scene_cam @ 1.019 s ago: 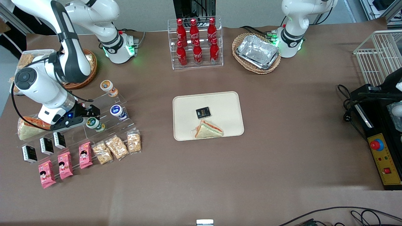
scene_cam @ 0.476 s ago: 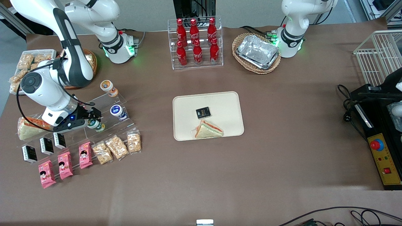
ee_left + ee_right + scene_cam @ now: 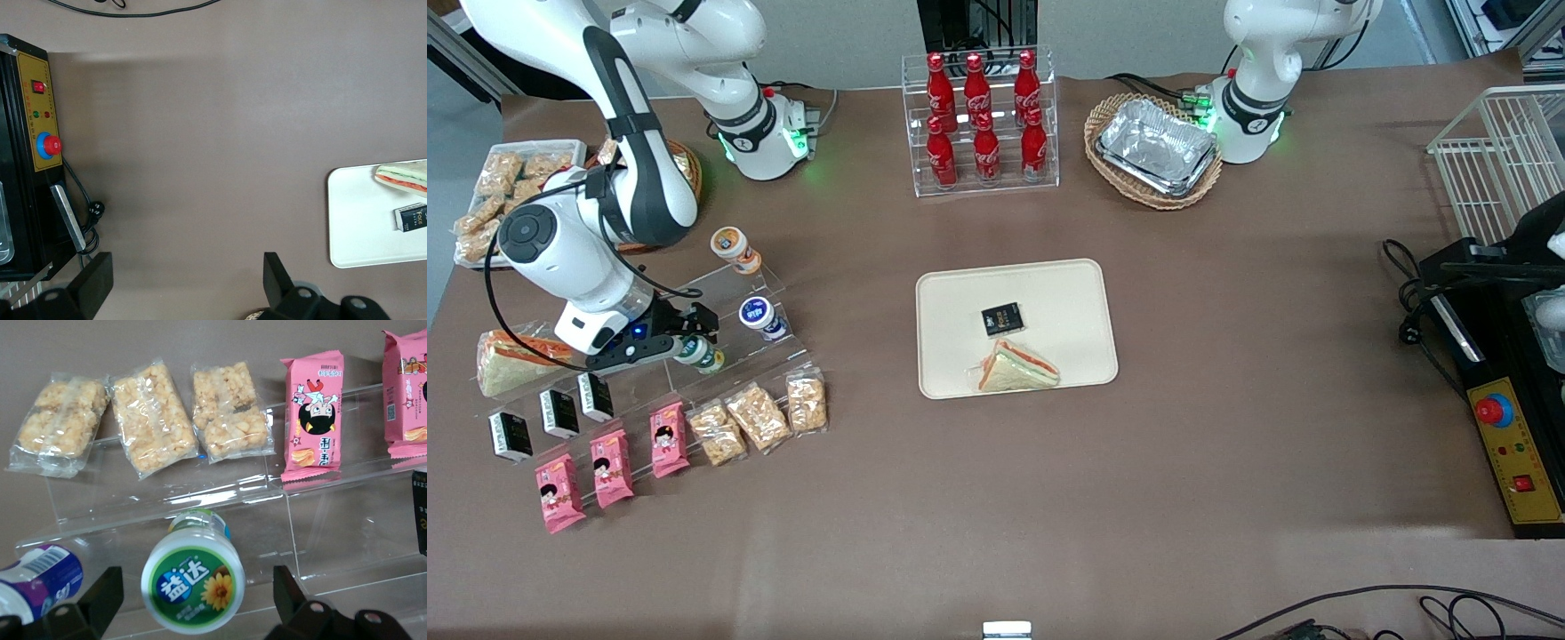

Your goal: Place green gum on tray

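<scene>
My right gripper grabs the canister's green-labeled lid [image 3: 191,585] next, to place the green gum on the tray.
The green gum [image 3: 192,580] [image 3: 698,354] is a small white canister with a green lid label, resting on the clear stepped stand [image 3: 720,311]. My right gripper [image 3: 197,597] [image 3: 687,338] is open around it, one finger [image 3: 100,597] on each side with gaps, not touching. The cream tray [image 3: 1067,293] lies mid-table, toward the parked arm from the stand, holding a sandwich [image 3: 1018,366] and a small black packet [image 3: 1002,318]. Part of the tray [image 3: 360,227] also shows in the left wrist view.
A blue-lidded canister [image 3: 759,315] [image 3: 37,577] sits on the same step beside the gum, and an orange-lidded canister [image 3: 733,244] sits on a higher step. Snack bags [image 3: 758,413] [image 3: 153,417], pink packets [image 3: 609,462] and black packets [image 3: 556,411] lie nearer the camera. Cola bottles [image 3: 978,120] and foil trays [image 3: 1156,147] stand at the table's back.
My right gripper has moved in toward the green gum, so its open fingers now stand on either side of the canister. The gum has not moved.
</scene>
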Motion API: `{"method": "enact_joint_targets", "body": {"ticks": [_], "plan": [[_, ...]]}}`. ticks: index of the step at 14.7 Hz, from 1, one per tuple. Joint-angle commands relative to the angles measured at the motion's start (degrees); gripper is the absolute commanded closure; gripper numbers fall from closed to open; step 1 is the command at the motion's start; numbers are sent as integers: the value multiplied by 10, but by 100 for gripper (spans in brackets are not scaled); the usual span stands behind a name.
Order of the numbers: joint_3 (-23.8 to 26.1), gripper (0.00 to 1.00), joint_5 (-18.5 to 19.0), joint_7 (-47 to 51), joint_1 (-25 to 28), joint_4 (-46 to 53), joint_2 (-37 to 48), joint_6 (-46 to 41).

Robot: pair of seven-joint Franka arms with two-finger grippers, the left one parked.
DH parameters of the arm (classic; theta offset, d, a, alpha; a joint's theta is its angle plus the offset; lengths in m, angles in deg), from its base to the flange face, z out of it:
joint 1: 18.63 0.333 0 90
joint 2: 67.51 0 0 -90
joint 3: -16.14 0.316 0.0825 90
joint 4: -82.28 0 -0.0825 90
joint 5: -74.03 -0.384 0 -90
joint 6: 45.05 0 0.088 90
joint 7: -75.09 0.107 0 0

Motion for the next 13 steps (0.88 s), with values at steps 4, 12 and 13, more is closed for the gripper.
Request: {"method": "enact_joint_targets", "body": {"ticks": [4,12,13], "plan": [[0,0,10,5,0,-10,-20,46],[0,47,7,8,0,-9,-20,40],[0,47,6,11,0,-9,-20,40]]}}
